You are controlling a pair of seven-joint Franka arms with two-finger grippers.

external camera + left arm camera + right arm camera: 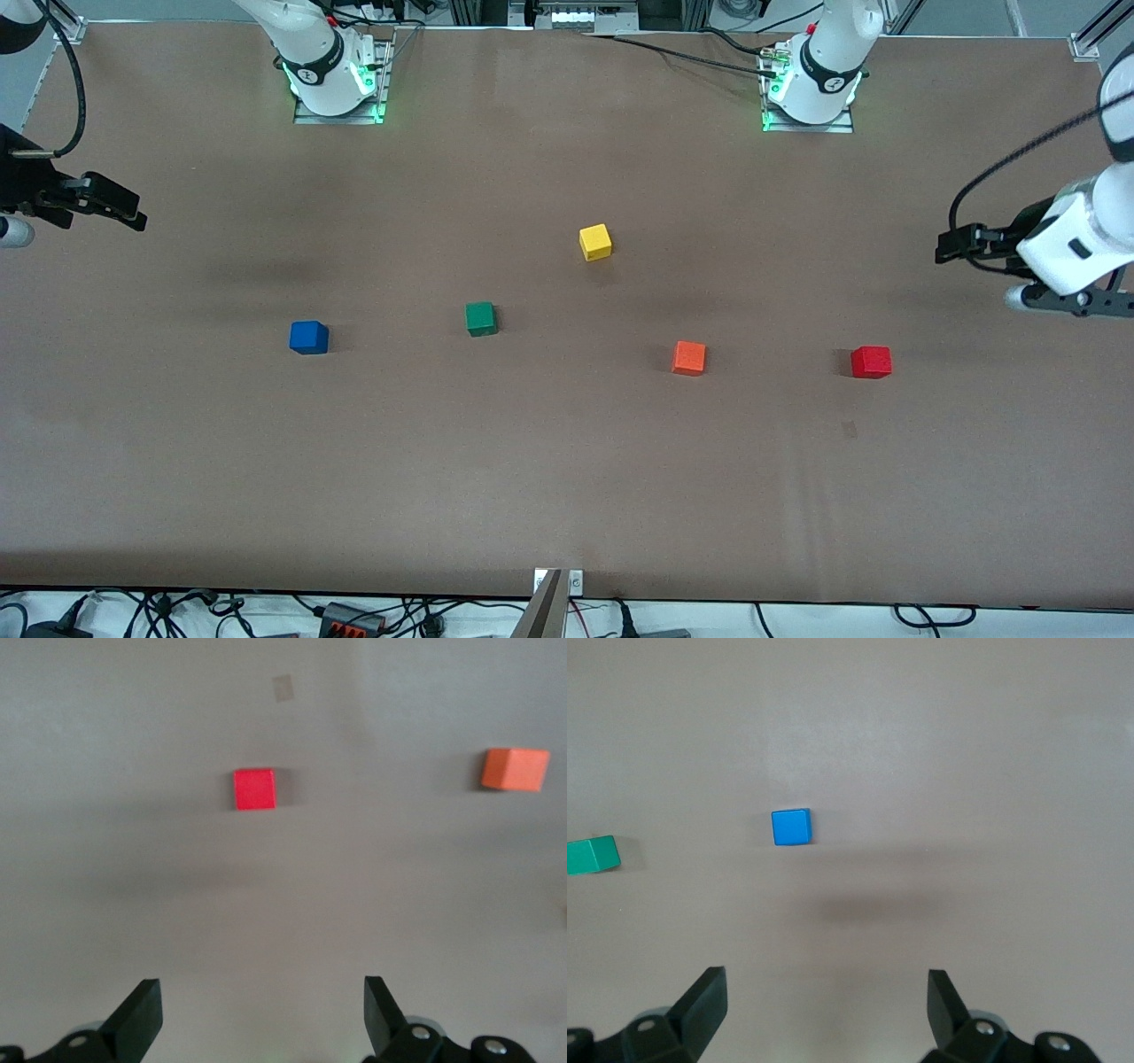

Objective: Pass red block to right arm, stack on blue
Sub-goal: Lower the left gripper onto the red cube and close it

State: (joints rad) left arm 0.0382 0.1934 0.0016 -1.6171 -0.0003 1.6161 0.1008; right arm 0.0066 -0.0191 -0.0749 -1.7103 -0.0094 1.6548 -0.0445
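Note:
The red block (871,361) should be passed to the right arm (74,197), so I should next grab it with my left gripper by its two opposite sides.
The red block (871,361) rests on the brown table toward the left arm's end, and the left wrist view shows it (255,788) ahead of the fingertips. My left gripper (263,1005) is open and empty; its wrist (1063,244) hangs high over that end of the table, apart from the block. The blue block (308,338) sits toward the right arm's end and also appears in the right wrist view (790,827). High over that end, my right gripper (827,997) is open with nothing between its fingers; its hand (89,199) shows at the view's edge.
An orange block (688,358) lies beside the red one toward the table's middle. A green block (480,318) sits between orange and blue. A yellow block (595,242) lies farther from the front camera. A small patch (850,430) marks the table near the red block.

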